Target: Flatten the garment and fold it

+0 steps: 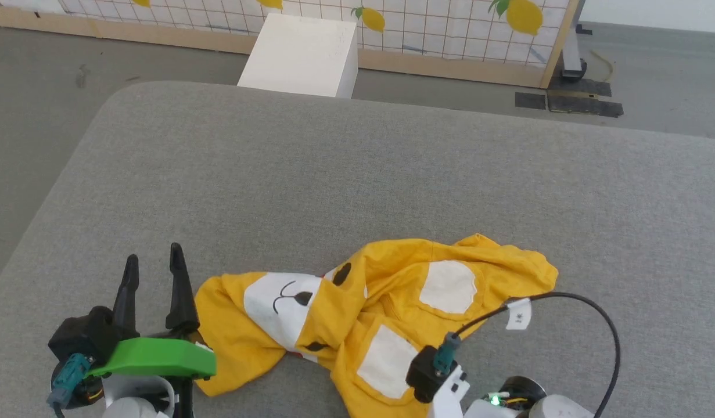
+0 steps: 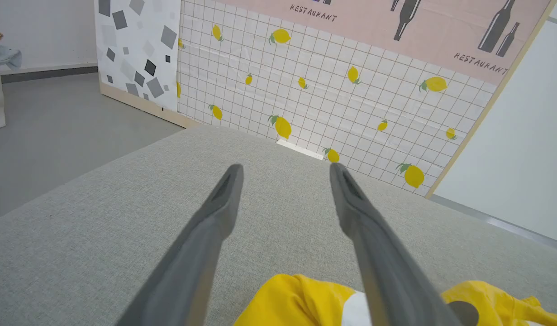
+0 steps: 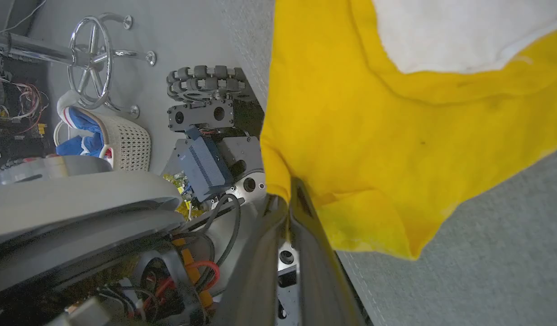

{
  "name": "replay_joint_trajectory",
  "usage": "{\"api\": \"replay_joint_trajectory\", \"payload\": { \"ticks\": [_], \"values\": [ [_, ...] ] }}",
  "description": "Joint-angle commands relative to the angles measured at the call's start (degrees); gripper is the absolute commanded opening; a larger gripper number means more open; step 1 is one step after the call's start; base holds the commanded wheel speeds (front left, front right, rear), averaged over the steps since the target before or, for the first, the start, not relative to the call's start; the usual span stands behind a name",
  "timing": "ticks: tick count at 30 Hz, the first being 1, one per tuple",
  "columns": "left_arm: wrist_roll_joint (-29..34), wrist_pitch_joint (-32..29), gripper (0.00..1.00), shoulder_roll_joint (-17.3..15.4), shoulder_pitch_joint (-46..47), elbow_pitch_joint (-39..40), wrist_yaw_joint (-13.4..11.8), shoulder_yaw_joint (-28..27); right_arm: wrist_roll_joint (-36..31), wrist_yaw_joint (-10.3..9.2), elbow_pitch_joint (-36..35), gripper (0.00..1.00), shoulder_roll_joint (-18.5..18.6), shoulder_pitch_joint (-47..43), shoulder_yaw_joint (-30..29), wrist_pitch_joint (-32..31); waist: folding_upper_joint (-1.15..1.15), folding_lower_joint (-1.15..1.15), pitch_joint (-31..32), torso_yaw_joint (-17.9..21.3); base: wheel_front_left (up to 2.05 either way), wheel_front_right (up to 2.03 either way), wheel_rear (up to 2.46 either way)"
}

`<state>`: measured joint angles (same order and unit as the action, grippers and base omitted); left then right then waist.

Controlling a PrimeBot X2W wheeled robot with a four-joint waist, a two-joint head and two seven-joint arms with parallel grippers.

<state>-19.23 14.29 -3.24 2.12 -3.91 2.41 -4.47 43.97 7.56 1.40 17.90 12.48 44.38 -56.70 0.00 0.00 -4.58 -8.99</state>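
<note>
I will next pick up the T-shirt with my left gripper by its bunched yellow end point(image 1: 221, 299) beside the white face patch point(image 1: 281, 306), so I can spread the crumpled T-shirt flat.
The garment point(image 1: 369, 313), a bright yellow T-shirt with white patches and a cartoon face, lies crumpled near the front edge of the grey table point(image 1: 357, 174). My left gripper point(image 1: 154, 264) stands open just left of it, fingers pointing away over bare cloth; in the left wrist view the left gripper point(image 2: 285, 170) is spread wide, with a yellow fold of the garment point(image 2: 301, 299) below between the fingers. In the right wrist view my right gripper point(image 3: 289, 190) is shut on the garment point(image 3: 373, 136) at its hem by the table's near edge. The right fingers are hidden in the head view.
A white box point(image 1: 302, 55) stands on the floor beyond the table, before a lemon-print panel point(image 1: 450, 29). Below the table's near edge are the robot's wheeled base point(image 3: 206, 86), a white basket point(image 3: 124, 140) with blue cloth and a chrome stand point(image 3: 92, 54).
</note>
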Motion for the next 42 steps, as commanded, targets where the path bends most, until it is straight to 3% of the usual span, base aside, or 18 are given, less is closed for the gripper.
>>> {"api": "replay_joint_trajectory", "payload": {
  "ticks": [1, 2, 3, 10, 16, 18, 25, 30, 38, 39, 41, 42],
  "values": [
    [-0.31, -0.13, 1.0, -0.03, -0.76, 0.14, -0.36, 0.12, 0.59, -0.08, -0.53, 0.0, -0.58, -0.26, -1.25, 1.63, 0.0, 0.0, -0.18, -0.13, 0.0, 0.0, 0.0],
    [-0.41, -0.19, 1.0, -0.04, -0.76, 0.16, -0.37, 0.14, 0.44, -0.08, -0.98, 0.4, -1.07, -0.14, -2.11, 3.35, 0.0, 0.0, -0.24, -0.15, 0.0, 0.0, 0.0],
    [-0.51, -0.23, 1.0, -0.1, -0.78, 0.13, -0.37, 0.12, 0.46, -0.08, -1.33, 1.0, -1.78, 0.01, -3.49, 5.48, 0.0, 0.0, -0.24, -0.12, 0.0, 0.0, 0.0],
    [-1.28, -0.65, 1.0, -0.18, -1.06, -0.14, -0.53, 0.38, -2.71, -0.08, -1.22, 1.0, -7.44, 1.63, -17.79, 18.89, 0.0, 0.0, 0.06, 0.44, 0.0, 0.0, 0.0],
    [-0.96, -0.78, 1.0, -0.37, -0.85, 0.01, -0.92, 1.04, -15.87, -0.08, 4.29, 1.0, -9.8, 4.59, -30.7, 23.39, 0.0, 0.0, -0.36, 0.71, 0.0, 0.0, 0.0],
    [-0.23, -0.79, 1.0, -0.57, -0.23, 0.1, -1.22, 1.74, -26.39, -0.08, 8.19, 1.0, -8.65, 8.22, -34.76, 21.38, 0.0, 0.0, -1.72, 0.23, 0.0, 0.0, 0.0],
    [-0.5, -0.43, 1.0, -0.46, 0.9, -0.64, -1.07, 2.61, -36.1, -0.08, 13.04, 1.0, -4.95, 11.82, -32.07, 13.23, 0.0, 0.0, -4.71, -1.17, 0.0, 0.0, 0.0],
    [-0.77, -0.09, 1.0, -0.35, 2.01, -1.27, -0.97, 3.1, -37.1, -0.08, 16.41, 1.0, -3.24, 12.78, -29.47, 8.81, 0.0, 0.0, -6.79, -2.19, 0.0, 0.0, 0.0],
    [-1.55, 0.38, 1.0, -0.13, 3.32, -2.71, -0.85, 3.71, -35.49, -0.08, 19.87, 1.0, -3.38, 12.39, -27.61, 8.5, 0.0, 0.0, -8.4, -3.03, 0.0, 0.0, 0.0],
    [-1.63, 0.41, 1.0, -0.12, 3.3, -2.84, -0.9, 3.62, -34.81, -0.08, 19.98, 0.38, -3.53, 12.45, -27.87, 8.71, 0.0, 0.0, -8.32, -2.86, 0.0, 0.0, 0.0],
    [-1.81, 0.46, 1.0, -0.1, 3.25, -3.08, -0.87, 3.54, -33.95, -0.08, 19.76, 0.0, -3.47, 12.7, -28.53, 9.78, 0.0, 0.0, -7.92, -2.44, 0.0, 0.0, 0.0],
    [-1.93, 0.51, 1.0, -0.13, 3.2, -3.25, -0.85, 3.39, -32.14, -0.08, 18.43, 0.0, -3.77, 12.86, -31.4, 12.02, 0.0, 0.0, -7.06, -1.57, 0.0, 0.0, 0.0]
  ]
}}
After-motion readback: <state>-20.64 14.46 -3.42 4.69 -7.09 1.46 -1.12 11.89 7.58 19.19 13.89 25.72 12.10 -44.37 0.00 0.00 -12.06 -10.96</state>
